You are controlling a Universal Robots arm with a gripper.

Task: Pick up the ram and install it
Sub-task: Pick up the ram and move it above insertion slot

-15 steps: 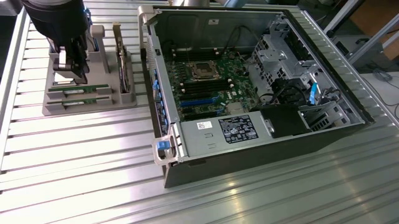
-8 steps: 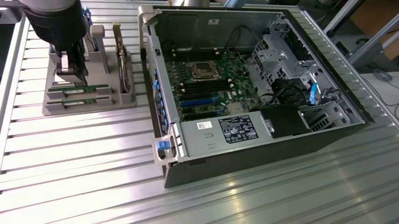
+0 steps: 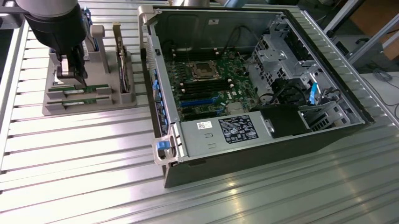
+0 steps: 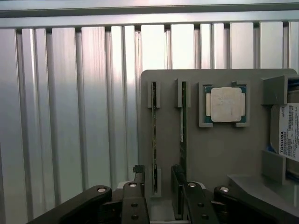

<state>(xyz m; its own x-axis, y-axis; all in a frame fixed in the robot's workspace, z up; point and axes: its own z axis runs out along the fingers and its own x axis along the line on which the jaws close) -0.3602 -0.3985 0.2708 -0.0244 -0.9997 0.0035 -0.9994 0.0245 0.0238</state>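
Grey holder posts hold both ends of the ram stick, so the robot's gripper next needs to grab the stick by the bare middle of its upper edge (image 3: 80,101).
Two green ram sticks stand on edge in a grey holder tray (image 4: 219,154). One ram stick (image 4: 154,135) runs between my fingertips; the other ram stick (image 4: 183,126) lies just outside one black finger (image 4: 177,184). My gripper (image 4: 157,179) is open and low over the end of the tray, with nothing held. In the exterior view, the gripper (image 3: 72,78) hangs over the tray (image 3: 56,108) at the exterior view's left, right above the two ram sticks (image 3: 78,88).
A silver processor chip (image 4: 226,105) and a hard drive (image 4: 287,135) sit in the same tray. The open computer case (image 3: 168,135) lies to the exterior view's right, its motherboard (image 3: 215,95) showing long black slots (image 3: 199,86). Ribbed aluminium table (image 3: 74,177) all around.
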